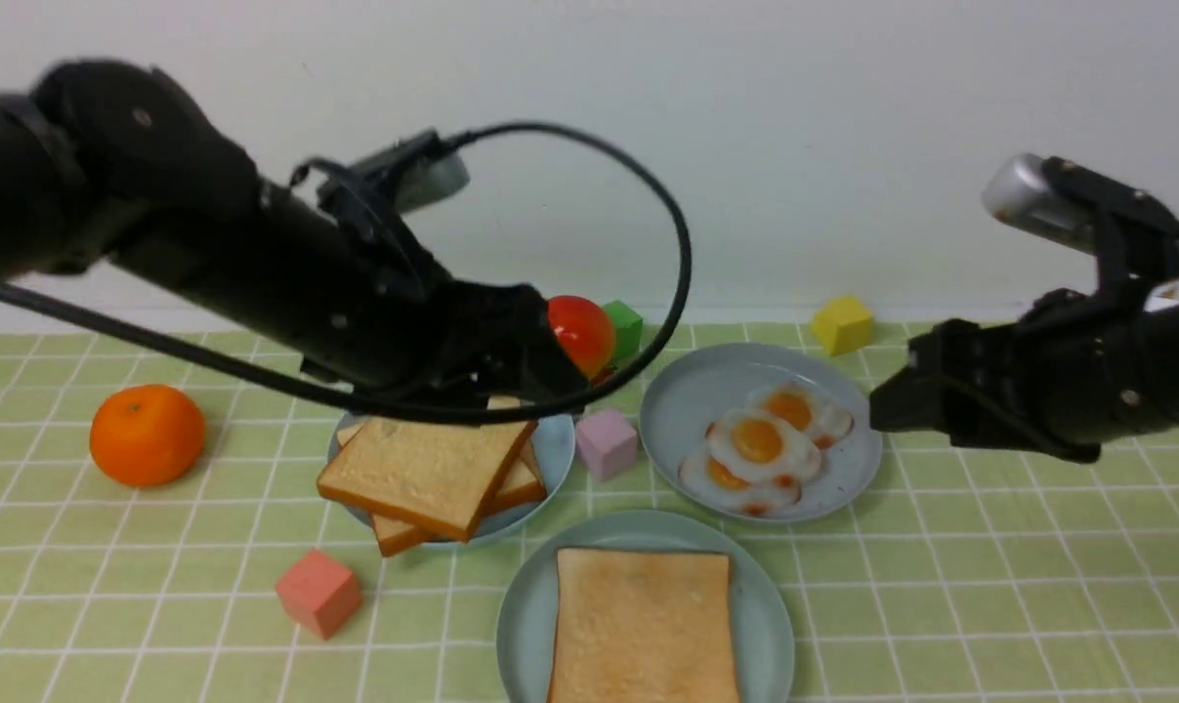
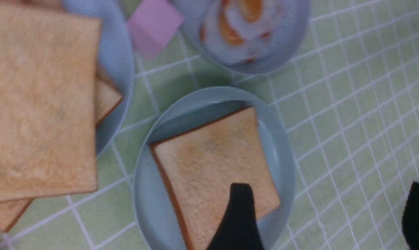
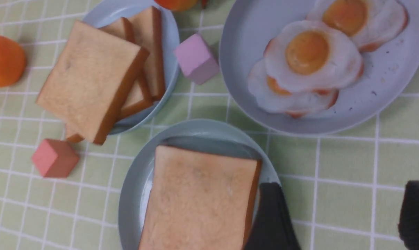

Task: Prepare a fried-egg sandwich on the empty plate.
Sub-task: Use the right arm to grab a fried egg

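Note:
My right gripper is going to need to grab the middle fried egg by its brown edge (image 1: pixel 717 430) next, to put it on the plated toast (image 1: pixel 644 621).
The mint-green plate (image 1: pixel 526 605) sits at the front centre with one toast slice (image 1: pixel 643 615) lying flat on it, nothing on top. Three fried eggs (image 1: pixel 760 444) overlap on the speckled grey-blue plate (image 1: pixel 677 400) behind it. My left gripper (image 1: pixel 540 361) is open and empty above the pale blue plate (image 1: pixel 555 449) of loose toast slices (image 1: pixel 428 469). In the left wrist view the open gripper (image 2: pixel 329 205) hangs over the plated toast (image 2: pixel 212 156). My right gripper (image 1: pixel 887 410) is open and empty at the egg plate's right edge; it also shows in the right wrist view (image 3: pixel 343 208), beside the plated toast.
An orange (image 1: pixel 147 434) lies at the left and a salmon cube (image 1: pixel 318 592) at the front left. A lilac cube (image 1: pixel 606 442) stands between the two back plates. A red ball (image 1: pixel 581 334), a green cube (image 1: pixel 624 327) and a yellow cube (image 1: pixel 842 323) stand near the wall.

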Controlling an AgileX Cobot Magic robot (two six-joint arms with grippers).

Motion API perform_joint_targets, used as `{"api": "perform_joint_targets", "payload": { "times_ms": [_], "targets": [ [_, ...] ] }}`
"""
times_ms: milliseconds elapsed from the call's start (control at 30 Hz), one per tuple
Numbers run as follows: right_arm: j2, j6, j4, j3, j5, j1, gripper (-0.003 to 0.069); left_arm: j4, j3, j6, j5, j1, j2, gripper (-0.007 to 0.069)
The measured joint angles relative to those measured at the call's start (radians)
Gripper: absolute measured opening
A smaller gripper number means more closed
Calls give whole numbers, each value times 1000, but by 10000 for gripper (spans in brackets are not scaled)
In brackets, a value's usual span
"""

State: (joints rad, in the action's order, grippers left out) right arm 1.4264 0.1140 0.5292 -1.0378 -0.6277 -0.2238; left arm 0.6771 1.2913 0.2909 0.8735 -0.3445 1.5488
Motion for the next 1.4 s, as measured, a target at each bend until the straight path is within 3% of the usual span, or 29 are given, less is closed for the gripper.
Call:
{"api": "perform_joint_targets", "payload": {
  "times_ms": [100, 133, 200, 267, 400, 600, 1033, 1200, 1300, 1367, 1400],
  "targets": [
    [102, 0, 1, -75, -26, 20, 493, -3, 27, 65, 60, -32, -37, 476],
    [186, 0, 5, -136, -50, 38, 493, -11, 29, 97, 103, -71, -56, 377],
    [269, 1, 15, -186, -77, 57, 493, -35, 26, 110, 129, -113, -62, 274],
    [352, 23, 38, -242, -95, 78, 493, -90, 20, 108, 140, -169, -61, 135],
    [485, 79, 110, -309, -99, 101, 493, -216, 12, 44, 100, -233, -60, -13],
    [597, 154, 227, -346, -85, 104, 493, -316, 12, -57, 33, -244, -60, -13],
    [661, 176, 295, -353, -37, 104, 487, -325, 12, -63, 27, -244, -60, -13],
    [670, 176, 303, -353, -10, 104, 374, -325, 12, -63, 29, -244, -60, -13],
    [679, 176, 302, -353, 1, 104, 238, -325, 12, -65, 46, -244, -60, -13],
    [684, 174, 301, -354, 10, 104, 74, -321, 12, -66, 78, -244, -60, -13],
    [684, 174, 302, -355, 9, 104, 54, -320, 12, -71, 91, -244, -60, -13]
  ]
}}
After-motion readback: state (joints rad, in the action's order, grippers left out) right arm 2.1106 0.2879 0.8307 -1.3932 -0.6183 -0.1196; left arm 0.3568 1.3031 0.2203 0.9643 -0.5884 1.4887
